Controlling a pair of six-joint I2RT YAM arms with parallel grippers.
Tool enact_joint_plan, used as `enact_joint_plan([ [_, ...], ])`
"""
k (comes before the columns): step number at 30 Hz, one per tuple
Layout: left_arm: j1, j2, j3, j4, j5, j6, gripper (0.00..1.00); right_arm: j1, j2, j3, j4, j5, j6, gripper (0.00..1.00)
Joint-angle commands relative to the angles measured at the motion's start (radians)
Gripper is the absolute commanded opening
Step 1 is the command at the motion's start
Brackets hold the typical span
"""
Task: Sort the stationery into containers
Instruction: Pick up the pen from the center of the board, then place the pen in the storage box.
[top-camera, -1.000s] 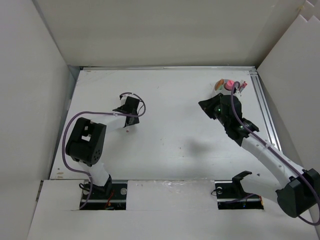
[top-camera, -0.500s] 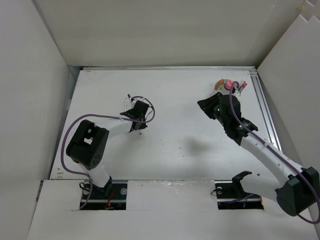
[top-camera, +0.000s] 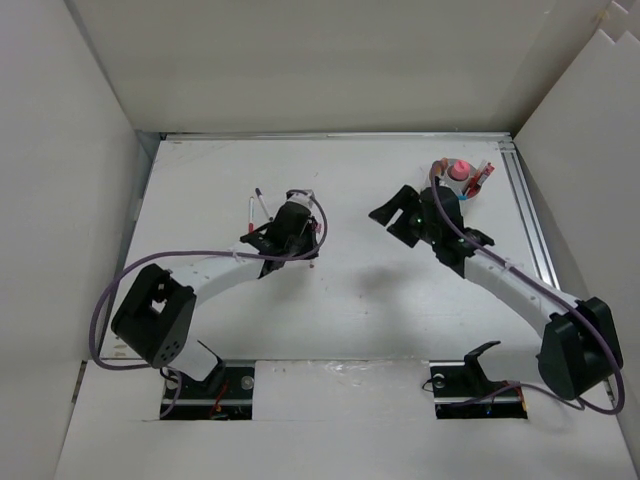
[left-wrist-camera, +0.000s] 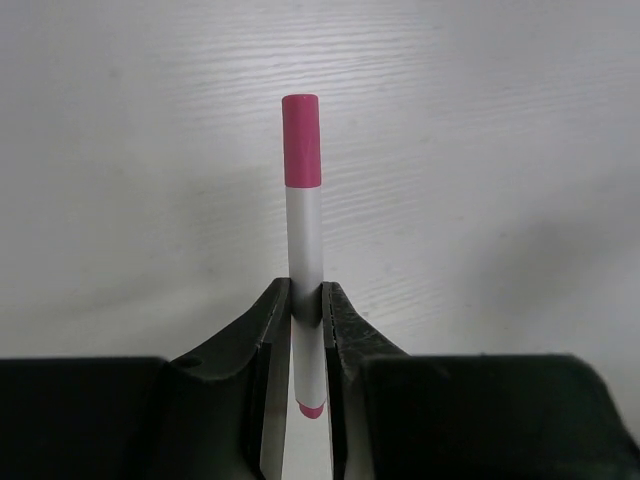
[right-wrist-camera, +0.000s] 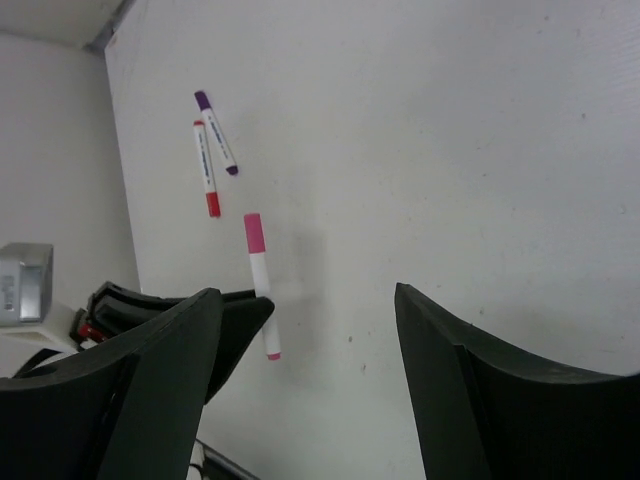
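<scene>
I will grab the marker's free pink cap end with my right gripper next. The body end of the marker then stays free to go into the white cup (top-camera: 468, 190).
My left gripper (left-wrist-camera: 308, 300) is shut on a white marker with a pink cap (left-wrist-camera: 303, 230), holding it by the barrel above the table; the cap points away from the jaws. From above, the left gripper (top-camera: 290, 228) is at mid-table, left of centre. My right gripper (right-wrist-camera: 308, 292) is open with nothing between its fingers, and it faces the held pink marker (right-wrist-camera: 260, 290). In the top view the right gripper (top-camera: 393, 213) hangs left of the white cup (top-camera: 468, 190) at the far right, which holds pink pieces and a red pen.
A red-capped marker (right-wrist-camera: 205, 170) and a purple-capped marker (right-wrist-camera: 217, 133) lie together on the table beyond the left gripper, seen from above as a pair (top-camera: 256, 207). White walls close in the table, and a metal rail (top-camera: 530, 230) runs along the right edge.
The left arm has swung right toward mid-table with the pink marker in its shut jaws. The right gripper has opened and pulled back leftward from the cup.
</scene>
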Motion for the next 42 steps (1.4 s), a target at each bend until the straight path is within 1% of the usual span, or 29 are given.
enact_joint_plan([
  [1, 0.001, -0.044, -0.023, 0.136, 0.156, 0.003, 0.0, 0.003, 0.017, 0.05, 0.078, -0.128, -0.036, 0.76],
  [2, 0.001, -0.044, -0.023, 0.159, 0.182, 0.003, 0.0, 0.013, 0.034, 0.061, 0.088, -0.138, -0.036, 0.79],
  [4, 0.001, -0.044, -0.032, 0.229, 0.255, 0.014, 0.0, 0.013, 0.054, 0.075, 0.088, -0.17, -0.036, 0.8],
  [6, 0.001, -0.044, -0.032, 0.282, 0.304, 0.014, 0.0, 0.035, 0.086, 0.099, 0.088, -0.19, -0.036, 0.8],
  [7, 0.001, -0.033, -0.032, 0.324, 0.353, 0.014, 0.0, 0.044, 0.097, 0.099, 0.099, -0.199, -0.036, 0.8],
  [10, 0.001, 0.005, -0.032, 0.377, 0.422, 0.023, 0.0, 0.076, 0.146, 0.109, 0.117, -0.199, -0.025, 0.8],
  [11, 0.001, 0.024, -0.032, 0.406, 0.468, 0.023, 0.0, 0.076, 0.158, 0.109, 0.117, -0.19, -0.015, 0.78],
  [14, 0.001, 0.036, -0.032, 0.46, 0.528, 0.023, 0.0, 0.096, 0.204, 0.118, 0.127, -0.17, 0.005, 0.77],
  [17, 0.001, 0.045, -0.032, 0.478, 0.542, 0.032, 0.0, 0.096, 0.232, 0.129, 0.127, -0.17, 0.014, 0.74],
  [20, 0.001, 0.045, -0.041, 0.498, 0.567, 0.032, 0.0, 0.105, 0.257, 0.139, 0.137, -0.152, 0.014, 0.63],
  [21, 0.001, 0.045, -0.042, 0.51, 0.567, 0.032, 0.0, 0.114, 0.27, 0.139, 0.137, -0.152, 0.024, 0.62],
  [22, 0.001, 0.045, -0.055, 0.523, 0.567, 0.032, 0.0, 0.115, 0.27, 0.139, 0.137, -0.143, 0.024, 0.58],
  [23, 0.001, 0.045, -0.055, 0.523, 0.578, 0.032, 0.0, 0.115, 0.281, 0.139, 0.137, -0.133, 0.024, 0.49],
  [24, 0.001, 0.045, -0.055, 0.523, 0.578, 0.032, 0.0, 0.115, 0.281, 0.139, 0.137, -0.133, 0.024, 0.45],
  [26, 0.001, 0.045, -0.055, 0.523, 0.578, 0.032, 0.0, 0.115, 0.281, 0.139, 0.137, -0.113, 0.024, 0.31],
  [27, 0.001, 0.045, -0.055, 0.523, 0.578, 0.032, 0.0, 0.115, 0.281, 0.139, 0.137, -0.113, 0.033, 0.22],
  [28, 0.001, 0.045, -0.055, 0.523, 0.569, 0.032, 0.0, 0.124, 0.272, 0.139, 0.146, -0.113, 0.033, 0.18],
  [29, 0.001, 0.045, -0.068, 0.533, 0.559, 0.021, 0.04, 0.124, 0.272, 0.129, 0.147, -0.103, 0.033, 0.14],
  [30, 0.001, 0.032, -0.08, 0.544, 0.536, 0.012, 0.15, 0.124, 0.261, 0.129, 0.147, -0.078, 0.033, 0.09],
  [32, 0.001, 0.004, -0.095, 0.555, 0.517, 0.012, 0.31, 0.124, 0.252, 0.116, 0.147, -0.051, 0.033, 0.04],
  [33, 0.001, -0.008, -0.107, 0.555, 0.506, 0.012, 0.4, 0.124, 0.243, 0.116, 0.147, -0.041, 0.033, 0.03],
  [34, 0.001, -0.022, -0.108, 0.555, 0.506, 0.012, 0.57, 0.113, 0.243, 0.116, 0.147, -0.041, 0.033, 0.02],
  [35, 0.001, -0.036, -0.123, 0.564, 0.493, 0.012, 0.64, 0.113, 0.243, 0.116, 0.137, -0.029, 0.033, 0.02],
  [36, 0.001, -0.06, -0.137, 0.564, 0.484, 0.003, 0.69, 0.087, 0.243, 0.125, 0.137, -0.014, 0.033, 0.02],
  [37, 0.001, -0.07, -0.137, 0.564, 0.475, 0.003, 0.82, 0.075, 0.243, 0.148, 0.105, -0.003, 0.033, 0.0],
  [38, 0.001, -0.08, -0.146, 0.564, 0.475, 0.003, 0.89, 0.061, 0.243, 0.161, 0.091, 0.012, 0.033, 0.0],
  [39, 0.001, -0.1, -0.158, 0.564, 0.443, 0.003, 0.9, 0.044, 0.243, 0.171, 0.081, 0.047, 0.033, 0.0],
  [42, 0.001, -0.12, -0.178, 0.564, 0.433, -0.006, 0.92, -0.032, 0.215, 0.21, 0.055, 0.126, 0.033, 0.0],
])
